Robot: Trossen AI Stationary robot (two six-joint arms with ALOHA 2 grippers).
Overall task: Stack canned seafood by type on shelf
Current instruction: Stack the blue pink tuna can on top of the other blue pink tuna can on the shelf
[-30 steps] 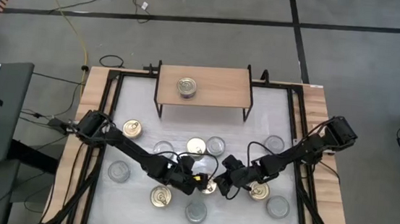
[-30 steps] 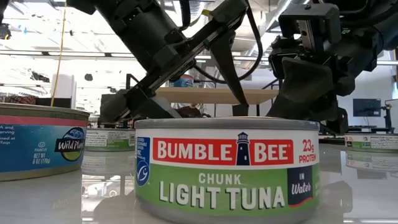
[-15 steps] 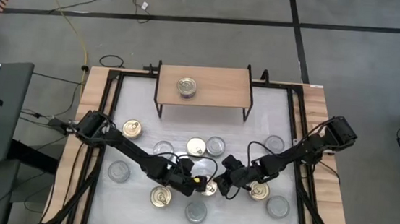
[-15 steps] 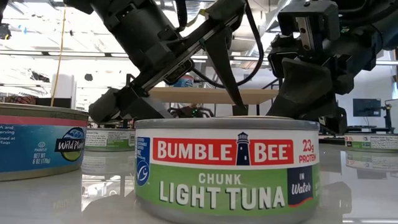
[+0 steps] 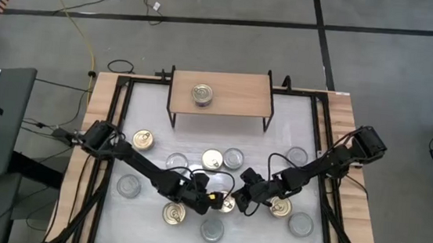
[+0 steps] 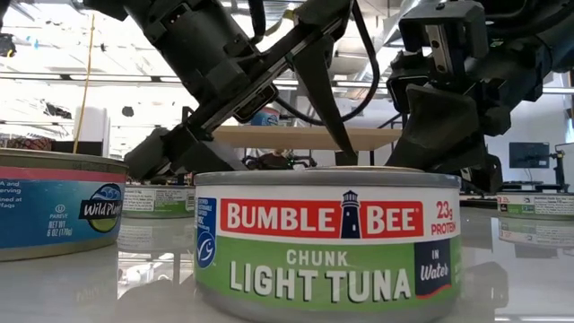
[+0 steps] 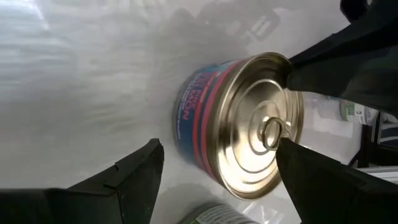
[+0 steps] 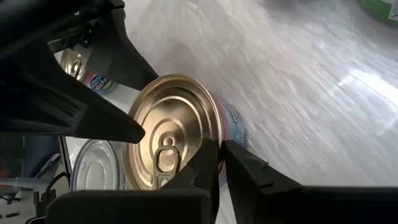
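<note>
I should not close my left gripper on the can yet. I need to move its fingers about 3 cm toward the can and about 1 cm down first, because they stop short around the can's blue label (image 7: 196, 115), at an angle to its gold lid (image 7: 252, 143).
A gold-lidded can (image 5: 226, 203) with a blue and red label (image 7: 193, 118) sits on the white table between my two grippers. My right gripper (image 5: 239, 200) (image 8: 219, 155) is shut on it. My left gripper (image 5: 215, 201) (image 7: 221, 149) is open. One of its fingers (image 7: 134, 171) is beside the can's base and the other (image 7: 311, 174) is by the lid; I cannot tell whether either touches. The wooden shelf (image 5: 239, 92) at the far edge carries one gold-lidded can (image 5: 201, 95). My right gripper pinches the can's rim (image 8: 214, 134) on the side facing the table's right. One finger (image 8: 202, 165) lies over the gold lid and the other (image 8: 245, 168) outside the wall. The fingers slant down from the right. Whether the can is tipped or flat, I cannot tell.
Several more cans are scattered on the table: gold-lidded ones (image 5: 143, 139) (image 5: 211, 160) (image 5: 173, 213) (image 5: 280, 208) and silver-lidded ones (image 5: 234, 158) (image 5: 297, 155) (image 5: 128, 185) (image 5: 300, 224). A tuna can (image 6: 327, 242) fills the low view's front.
</note>
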